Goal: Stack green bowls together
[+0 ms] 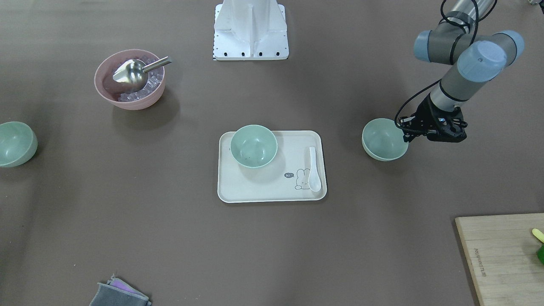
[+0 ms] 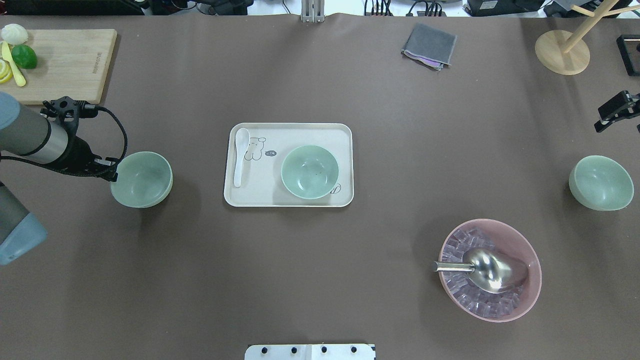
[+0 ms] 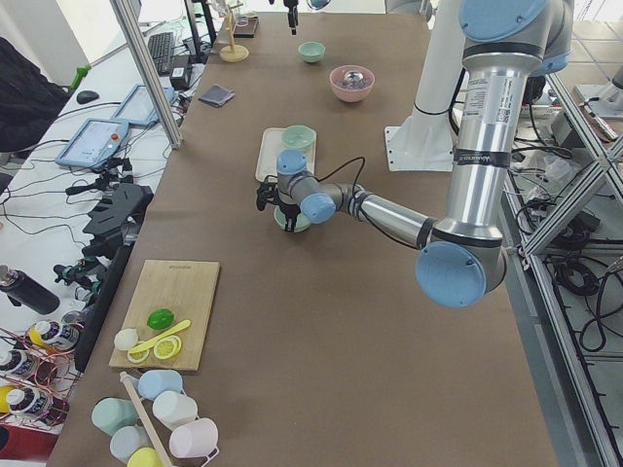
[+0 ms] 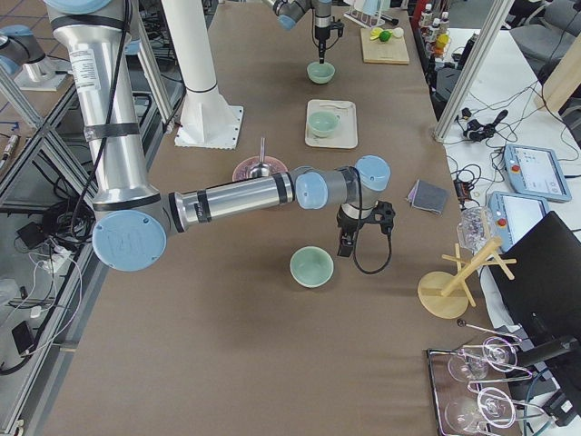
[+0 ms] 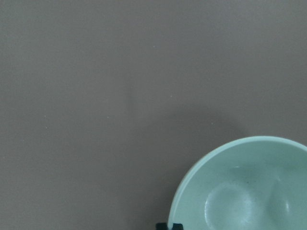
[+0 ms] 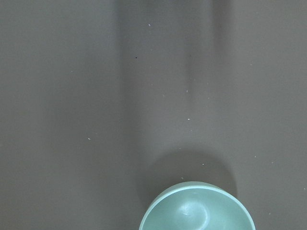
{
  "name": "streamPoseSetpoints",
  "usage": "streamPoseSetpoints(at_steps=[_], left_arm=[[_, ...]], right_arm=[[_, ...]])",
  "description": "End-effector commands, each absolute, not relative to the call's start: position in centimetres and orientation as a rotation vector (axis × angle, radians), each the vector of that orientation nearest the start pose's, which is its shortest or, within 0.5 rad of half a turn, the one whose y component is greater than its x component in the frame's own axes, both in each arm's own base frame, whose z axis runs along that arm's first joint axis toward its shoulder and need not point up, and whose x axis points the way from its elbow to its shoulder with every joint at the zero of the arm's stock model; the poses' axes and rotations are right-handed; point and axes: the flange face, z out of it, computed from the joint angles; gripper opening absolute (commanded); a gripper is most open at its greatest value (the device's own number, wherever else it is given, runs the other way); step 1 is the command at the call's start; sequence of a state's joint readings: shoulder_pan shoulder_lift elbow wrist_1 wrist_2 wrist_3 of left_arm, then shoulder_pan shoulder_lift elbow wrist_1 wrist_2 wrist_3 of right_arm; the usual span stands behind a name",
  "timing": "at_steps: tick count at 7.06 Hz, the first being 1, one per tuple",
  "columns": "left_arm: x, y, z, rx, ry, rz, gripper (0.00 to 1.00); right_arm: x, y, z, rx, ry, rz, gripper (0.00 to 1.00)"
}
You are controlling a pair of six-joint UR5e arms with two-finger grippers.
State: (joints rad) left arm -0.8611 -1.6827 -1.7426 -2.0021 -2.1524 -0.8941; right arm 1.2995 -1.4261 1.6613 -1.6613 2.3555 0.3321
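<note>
My right gripper grabs the third green bowl by its rim next, to stack it with the green bowl on the cream tray (image 1: 253, 146).
Three pale green bowls show. One green bowl (image 2: 310, 171) sits upright on the cream tray (image 2: 290, 131). A second green bowl (image 2: 145, 177) is at the table's left, and my left gripper (image 2: 114, 170) is shut on its near-left rim. In the left wrist view the dark fingertips (image 5: 169, 226) meet at that rim. The third green bowl (image 2: 600, 182) stands alone at the far right. My right gripper (image 2: 609, 120) hovers open just beyond it, holding nothing; the right wrist view looks down on this bowl (image 6: 196, 211).
A pink bowl (image 2: 535, 260) with ice and a metal scoop (image 2: 487, 269) sits front right. A white spoon (image 2: 240, 155) lies on the tray. A cutting board (image 2: 65, 60) with lime and lemon, a grey cloth (image 2: 429, 46) and a wooden stand (image 2: 562, 52) line the far edge.
</note>
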Motion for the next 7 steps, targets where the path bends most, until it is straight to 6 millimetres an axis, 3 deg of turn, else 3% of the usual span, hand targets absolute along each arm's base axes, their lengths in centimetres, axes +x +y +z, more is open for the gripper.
streamPoseSetpoints(at_steps=[1,2,4,5,7], left_arm=[[27.9,-47.8,45.6,0.047,0.949,0.028,0.0],[27.5,-48.4,44.6,0.037,0.95,0.013,0.0],[29.0,-50.8,39.8,0.02,0.932,-0.012,0.0],[29.0,-50.8,38.9,0.022,0.933,-0.013,0.0],[28.8,-50.9,38.8,0.025,0.936,-0.014,0.0]], right_arm=[[-8.1,-54.8,55.2,-0.102,-0.78,0.006,1.0],[-6.4,-53.9,57.0,-0.103,-0.758,0.011,1.0],[-3.8,-50.9,62.4,-0.128,-0.738,-0.052,1.0],[-3.2,-49.5,64.6,-0.123,-0.706,-0.043,0.99],[-3.3,-48.9,69.3,-0.076,-0.719,-0.053,0.96]])
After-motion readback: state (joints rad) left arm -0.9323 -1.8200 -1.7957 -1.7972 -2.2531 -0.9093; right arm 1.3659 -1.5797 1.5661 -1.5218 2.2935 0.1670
